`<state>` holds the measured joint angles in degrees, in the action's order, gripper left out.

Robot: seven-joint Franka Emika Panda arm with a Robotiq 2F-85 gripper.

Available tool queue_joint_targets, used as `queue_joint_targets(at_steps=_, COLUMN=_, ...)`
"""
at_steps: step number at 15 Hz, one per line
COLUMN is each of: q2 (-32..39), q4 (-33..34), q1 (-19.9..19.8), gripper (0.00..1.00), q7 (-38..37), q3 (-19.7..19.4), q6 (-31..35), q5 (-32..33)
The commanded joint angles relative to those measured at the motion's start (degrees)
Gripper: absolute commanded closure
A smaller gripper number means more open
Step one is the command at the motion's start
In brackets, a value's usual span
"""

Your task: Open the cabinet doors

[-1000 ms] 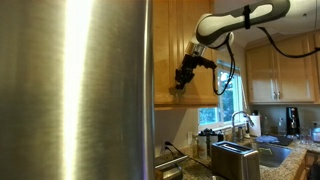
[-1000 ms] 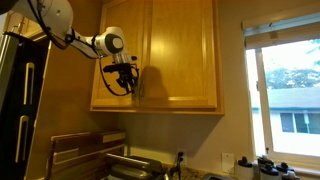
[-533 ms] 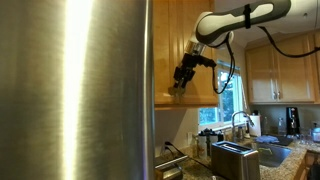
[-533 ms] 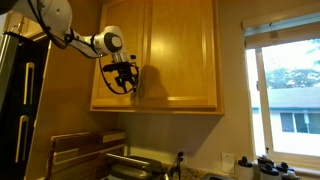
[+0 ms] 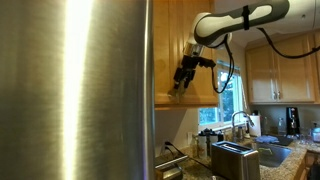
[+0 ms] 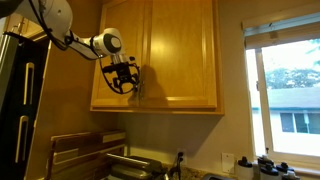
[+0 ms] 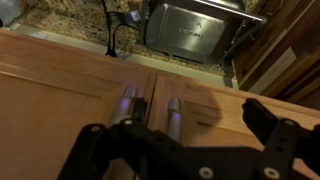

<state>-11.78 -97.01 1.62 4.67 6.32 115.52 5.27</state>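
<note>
The fridge-side cabinet door needs to be pulled open, so my gripper will next take hold of that door's bar handle.
The two honey-oak cabinet doors (image 6: 180, 50) hang shut side by side on the wall; they also show in an exterior view (image 5: 170, 45) and in the wrist view (image 7: 60, 80). Their slim metal bar handles (image 7: 172, 108) run along the centre seam. My gripper (image 6: 126, 80) is at the lower part of the doors, right at the handles, and shows at their bottom edge in an exterior view (image 5: 181, 80). In the wrist view the gripper (image 7: 180, 135) is open, its fingers (image 7: 275, 125) spread wide. One handle (image 7: 127, 103) lies beside the other finger, and nothing is gripped.
A big stainless steel fridge (image 5: 75, 90) stands close beside the cabinet. Below on the granite counter sit a toaster (image 5: 232, 158) and a sink with a faucet (image 5: 240, 122). A window (image 6: 290, 95) lies past the doors, with smaller oak cabinets (image 5: 280, 70) beyond it.
The jaws have spread from nearly shut to wide open at the handles. The arm has barely moved, and the doors remain shut.
</note>
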Motion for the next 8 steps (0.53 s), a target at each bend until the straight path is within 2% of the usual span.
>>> queue_joint_targets(at_steps=1, q2=0.29, q4=0.46, q1=0.87, gripper=0.00, q7=0.23, q3=-0.69, q6=-0.35, q5=0.28)
queue_joint_targets(at_steps=5, q2=0.36, q4=0.67, q1=0.91, gripper=0.00, q7=0.84, q3=-0.70, q6=-0.47, q5=0.38)
queue_joint_targets(at_steps=8, q2=2.18, q4=2.09, q1=0.85, gripper=0.00, q7=-2.24, q3=-0.24, q6=0.85, q5=0.27)
